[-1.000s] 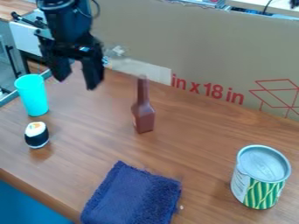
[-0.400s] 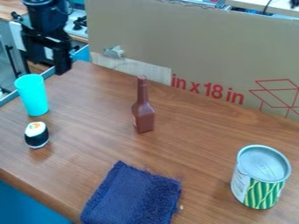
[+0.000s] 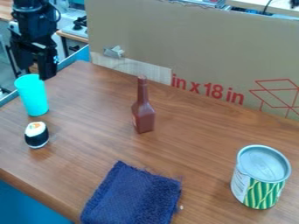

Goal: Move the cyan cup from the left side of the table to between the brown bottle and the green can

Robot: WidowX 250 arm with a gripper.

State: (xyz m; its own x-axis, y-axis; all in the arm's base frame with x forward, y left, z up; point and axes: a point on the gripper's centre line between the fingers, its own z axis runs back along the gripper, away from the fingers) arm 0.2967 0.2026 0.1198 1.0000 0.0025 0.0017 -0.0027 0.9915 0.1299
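Note:
The robot will next use its gripper to pick up the turquoise cup (image 3: 33,95) by its upper rim and carry the cup over beside the brown bottle.
The black gripper (image 3: 34,71) hangs at the upper left with its two fingers apart and nothing between them. Just below it in the view stands a turquoise cup (image 3: 33,95), upright; whether a fingertip touches the rim I cannot tell. In front of the cup is a sushi roll (image 3: 36,135) with a white top and a dark wrap. A brown bottle (image 3: 143,114) stands upright near the middle of the wooden table (image 3: 198,144).
A folded dark blue cloth (image 3: 134,194) lies at the front. On the right stands a can (image 3: 260,177) with a silver lid and green stripes. A tall cardboard sheet (image 3: 192,48) borders the table's back edge.
The arm and its open gripper have moved left, from between the cup and the bottle to just behind the cup. The objects on the table have stayed in place.

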